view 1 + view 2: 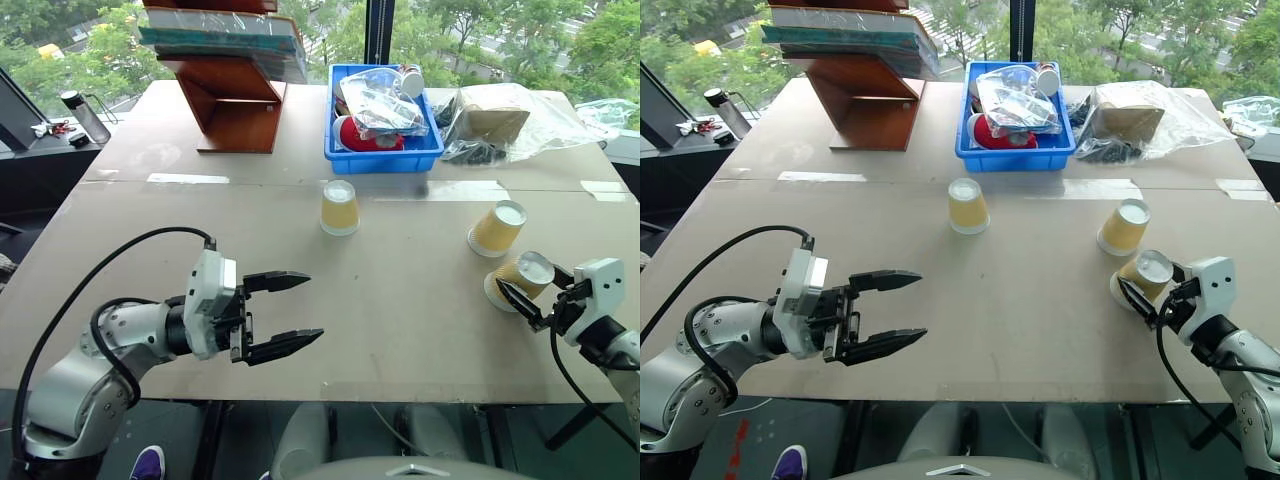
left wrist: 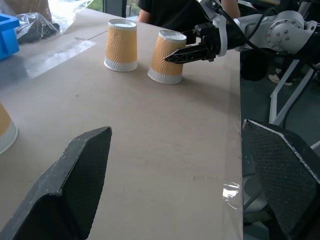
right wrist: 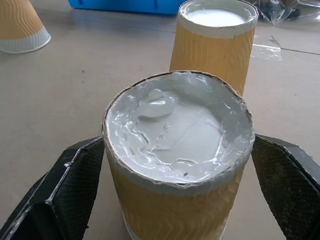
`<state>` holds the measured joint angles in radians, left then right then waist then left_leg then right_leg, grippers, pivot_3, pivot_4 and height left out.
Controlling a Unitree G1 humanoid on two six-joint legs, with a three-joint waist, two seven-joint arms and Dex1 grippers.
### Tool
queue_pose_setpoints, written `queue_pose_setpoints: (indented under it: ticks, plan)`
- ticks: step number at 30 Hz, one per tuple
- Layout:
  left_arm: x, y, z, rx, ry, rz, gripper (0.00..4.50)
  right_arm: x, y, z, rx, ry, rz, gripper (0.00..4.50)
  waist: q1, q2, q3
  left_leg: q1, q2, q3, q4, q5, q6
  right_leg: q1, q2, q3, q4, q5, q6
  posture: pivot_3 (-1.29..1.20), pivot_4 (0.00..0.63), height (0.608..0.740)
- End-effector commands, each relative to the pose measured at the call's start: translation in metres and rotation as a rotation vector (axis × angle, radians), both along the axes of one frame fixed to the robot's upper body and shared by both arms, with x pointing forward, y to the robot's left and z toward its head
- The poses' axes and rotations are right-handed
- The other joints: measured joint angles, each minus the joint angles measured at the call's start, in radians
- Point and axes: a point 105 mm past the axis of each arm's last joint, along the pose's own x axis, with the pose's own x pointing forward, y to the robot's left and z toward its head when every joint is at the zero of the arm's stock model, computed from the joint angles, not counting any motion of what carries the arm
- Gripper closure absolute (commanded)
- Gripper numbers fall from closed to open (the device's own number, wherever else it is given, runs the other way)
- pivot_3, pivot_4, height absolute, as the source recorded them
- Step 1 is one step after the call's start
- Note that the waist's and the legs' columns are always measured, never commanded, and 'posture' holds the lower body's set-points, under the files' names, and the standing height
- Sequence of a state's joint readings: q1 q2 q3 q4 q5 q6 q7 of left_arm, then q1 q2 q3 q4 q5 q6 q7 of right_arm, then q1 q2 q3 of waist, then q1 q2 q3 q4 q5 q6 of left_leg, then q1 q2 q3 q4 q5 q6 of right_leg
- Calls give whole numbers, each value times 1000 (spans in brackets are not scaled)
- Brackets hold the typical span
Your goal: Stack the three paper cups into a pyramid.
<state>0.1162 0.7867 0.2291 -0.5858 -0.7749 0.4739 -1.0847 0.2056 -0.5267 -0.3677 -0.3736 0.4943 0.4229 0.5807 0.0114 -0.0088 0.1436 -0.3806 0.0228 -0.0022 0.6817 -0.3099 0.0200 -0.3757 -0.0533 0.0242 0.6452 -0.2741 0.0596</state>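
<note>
My right fingers are on either side of the nearest cup below its white base and need to close on it.
Three paper cups stand upside down on the table, yellow-orange with white bases up. One cup (image 1: 339,207) stands alone at the middle. Another cup (image 1: 497,228) is at the right, and the nearest cup (image 1: 520,280) sits just in front of it by the right edge. My right gripper (image 1: 536,290) is open and straddles this nearest cup (image 3: 177,150), one finger (image 3: 75,170) on each side, close to its wall. My left gripper (image 1: 285,315) is open over the front left of the table, pointing right, with nothing between its fingers.
At the back of the table stand a blue bin (image 1: 335,150) of bagged items, a wooden rack (image 1: 230,100) holding books and a clear bag (image 1: 505,120) with a brown package. A bottle (image 1: 85,115) stands on a side surface at the far left.
</note>
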Motion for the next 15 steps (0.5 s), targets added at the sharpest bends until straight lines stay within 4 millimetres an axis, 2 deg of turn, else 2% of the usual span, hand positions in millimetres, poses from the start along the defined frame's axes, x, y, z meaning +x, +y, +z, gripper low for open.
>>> queue_pose_setpoints:
  ticks: [1, 11, 14, 15]
  plan:
    - [-5, -1, 11, -2, -50, -14, 152, 2, -1, 10, 0, -52, -3, 0, 0, 0, 0, 0, 0, 0, 0, 0, 0, 0, 0, 0, 0, 0, 0, 0, 150, 740]
    - [-5, -1, 10, -8, -39, -9, 152, 3, -2, 17, 13, -78, -4, 0, 0, 0, 0, 0, 0, 0, 0, 0, 0, 0, 0, 0, 0, 0, 0, 0, 150, 740]
    - [-5, -1, 9, -9, -38, -6, 74, 3, -1, 17, 14, -77, 1, 844, 0, 0, 0, 0, 0, 0, 0, 0, 0, 0, 0, 0, 0, 0, 0, 0, 150, 740]
    - [-5, -1, 9, -9, -38, -5, 74, 3, 0, 17, 14, -77, 4, 1310, 0, 0, 0, 0, 0, 0, 0, 0, 0, 0, 0, 0, 0, 0, 0, 0, 150, 740]
